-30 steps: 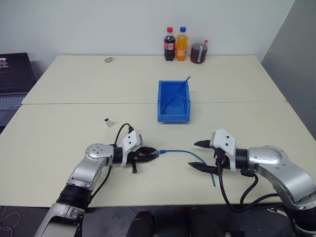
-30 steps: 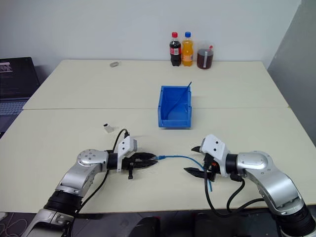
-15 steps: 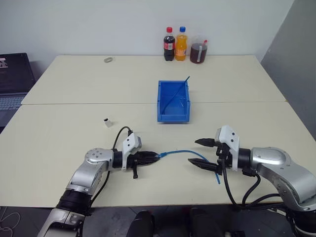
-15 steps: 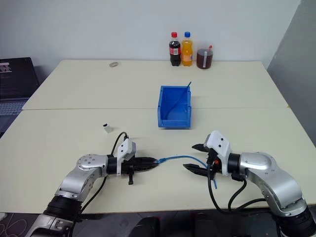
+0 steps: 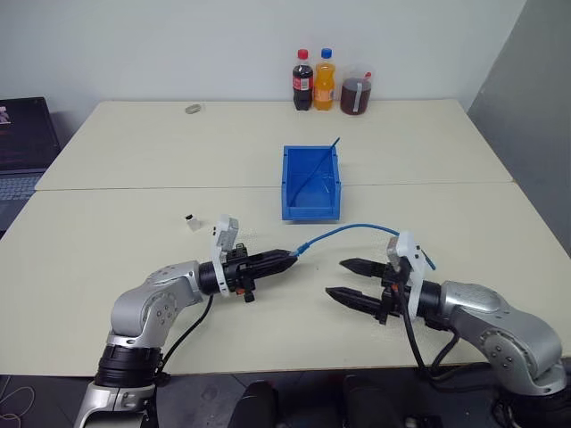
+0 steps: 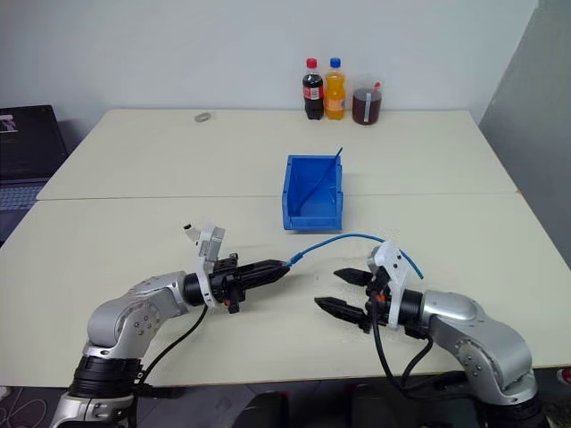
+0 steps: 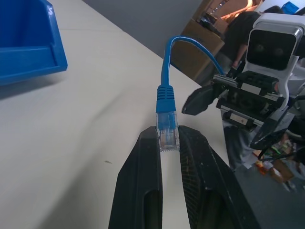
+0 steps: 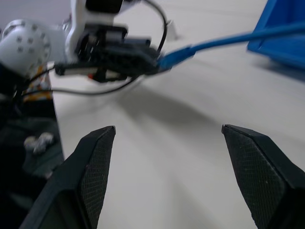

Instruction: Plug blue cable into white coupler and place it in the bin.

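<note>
My right gripper grabs the blue cable by its connector boot (image 5: 302, 249) next, to plug the cable into the white coupler (image 5: 191, 220).
My left gripper (image 5: 287, 259) is shut on the clear plug (image 7: 167, 135) of the blue cable (image 5: 348, 230) and holds it above the table. The cable arches rightward over my right gripper (image 5: 343, 279), which stands open just right of the left one with nothing between its fingers. Its far end (image 5: 428, 264) hangs behind the right wrist. The white coupler (image 5: 191, 220) stands on the table left of the left wrist. The bin (image 5: 311, 182) sits beyond both grippers at the table's middle, with a thin dark-blue rod (image 5: 316, 172) leaning in it.
Two drink bottles (image 5: 313, 79) and a jug of dark liquid (image 5: 356, 93) stand at the table's far edge. A small ring (image 5: 192, 109) lies at the far left. A laptop (image 5: 22, 138) sits on another surface to the left.
The left gripper lifted the cable's plug off the table and rolled its wrist; the cable now arches in the air. The right gripper rolled and shifted slightly left, staying open.
</note>
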